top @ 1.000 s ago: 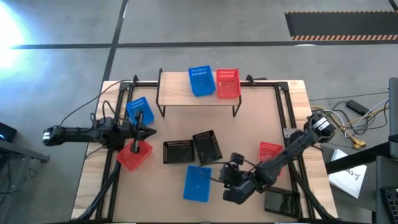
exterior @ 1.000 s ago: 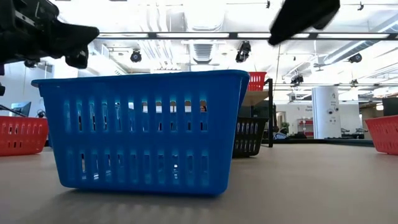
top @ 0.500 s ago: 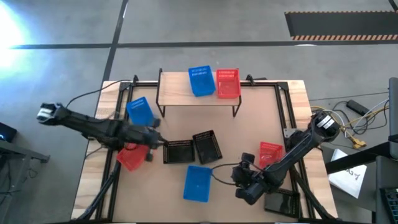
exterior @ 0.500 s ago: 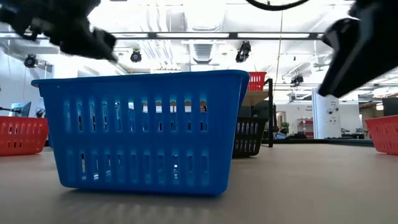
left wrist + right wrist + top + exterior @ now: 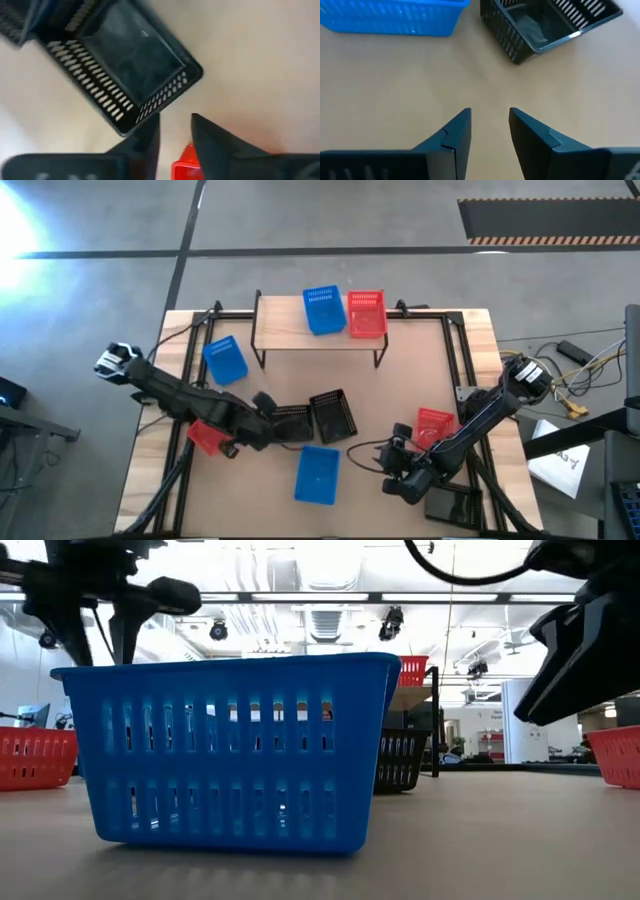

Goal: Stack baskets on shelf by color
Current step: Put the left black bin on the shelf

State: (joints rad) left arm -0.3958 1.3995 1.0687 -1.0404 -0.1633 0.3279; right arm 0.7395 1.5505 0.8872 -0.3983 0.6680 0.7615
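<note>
My left gripper grabs the black basket by its rim (image 5: 293, 408) next, to stack the basket on the shelf (image 5: 318, 340) by color.
The shelf (image 5: 318, 340) stands at the table's far side and carries a blue basket (image 5: 323, 310) and a red basket (image 5: 366, 313) side by side. On the table stand two black baskets (image 5: 290, 423) (image 5: 333, 415), a blue basket (image 5: 318, 475) near the front, another blue one (image 5: 224, 360) at the left, and red baskets (image 5: 205, 437) (image 5: 434, 425). My left gripper (image 5: 175, 125) points down, open, above the left end of the left black basket (image 5: 125, 65). My right gripper (image 5: 489, 117) is open over bare table, right of the front blue basket (image 5: 390, 17).
Another black basket (image 5: 452, 505) lies at the near right corner under my right arm. Black frame rails (image 5: 460, 355) run along the table's sides. Bare tabletop (image 5: 400, 385) lies between the shelf and the right red basket.
My left arm has swung from the table's left edge toward the middle, and its gripper has tipped from level to pointing down over the left black basket. My right gripper has sunk and drawn a little toward the table's right edge. No basket has moved.
</note>
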